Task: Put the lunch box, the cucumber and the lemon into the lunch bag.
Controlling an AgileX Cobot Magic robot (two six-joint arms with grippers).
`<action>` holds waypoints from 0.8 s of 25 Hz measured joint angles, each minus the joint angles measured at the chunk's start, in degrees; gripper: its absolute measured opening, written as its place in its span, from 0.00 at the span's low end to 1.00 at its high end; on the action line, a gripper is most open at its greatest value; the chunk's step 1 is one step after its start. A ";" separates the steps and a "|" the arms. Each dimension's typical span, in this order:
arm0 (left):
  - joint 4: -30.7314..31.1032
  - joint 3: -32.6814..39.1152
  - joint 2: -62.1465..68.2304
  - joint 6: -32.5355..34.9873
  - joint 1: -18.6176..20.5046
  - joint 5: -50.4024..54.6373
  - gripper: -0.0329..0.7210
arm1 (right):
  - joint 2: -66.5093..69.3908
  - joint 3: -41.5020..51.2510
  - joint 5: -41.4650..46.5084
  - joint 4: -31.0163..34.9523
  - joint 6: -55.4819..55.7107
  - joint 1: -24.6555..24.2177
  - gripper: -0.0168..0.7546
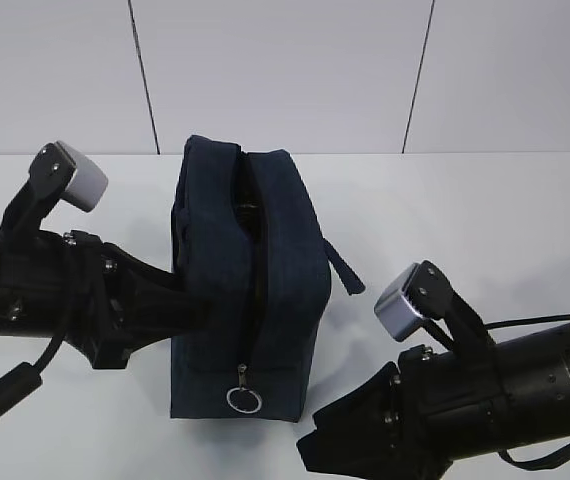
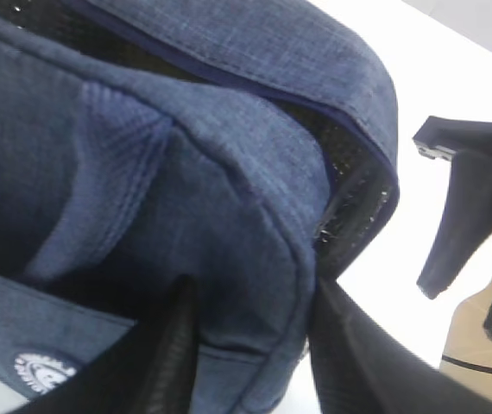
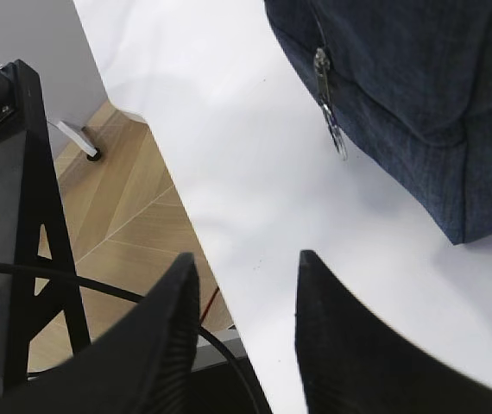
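Observation:
The slider (image 1: 242, 372) sits tight against the bag's cloth. My right gripper should therefore grab the metal zipper pull by its free-hanging ring (image 1: 244, 401) next.
The navy lunch bag (image 1: 250, 280) stands upright mid-table, its top zipper parted into a dark slit. The metal ring pull (image 1: 244, 399) hangs at its near end and also shows in the right wrist view (image 3: 338, 142). My left gripper (image 1: 187, 305) is at the bag's left side. In the left wrist view (image 2: 250, 332) its jaws are open around a fold of the bag (image 2: 229, 198) fabric. My right gripper (image 1: 310, 445) is open and empty above the table's front edge, right of the bag (image 3: 419, 95); it also shows in its own wrist view (image 3: 246, 267). The lunch box, cucumber and lemon are out of view.
The white table (image 1: 485, 220) ends at a front edge (image 3: 196, 233), with wooden floor (image 3: 116, 224) below. A black stand frame (image 3: 34, 198) and a cable (image 3: 99, 289) are beside that edge. A grey panelled wall (image 1: 285, 70) rises behind the table.

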 joint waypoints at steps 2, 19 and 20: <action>0.00 0.00 0.25 0.00 0.00 0.34 0.44 | 0.40 0.00 0.11 0.22 0.00 0.00 0.40; -1.42 -0.30 0.38 -0.45 0.00 0.82 0.36 | 1.15 0.00 0.46 0.47 0.00 0.00 0.40; -1.42 -0.30 0.38 -0.58 0.00 1.18 0.33 | 1.15 0.00 0.46 0.47 0.00 0.00 0.40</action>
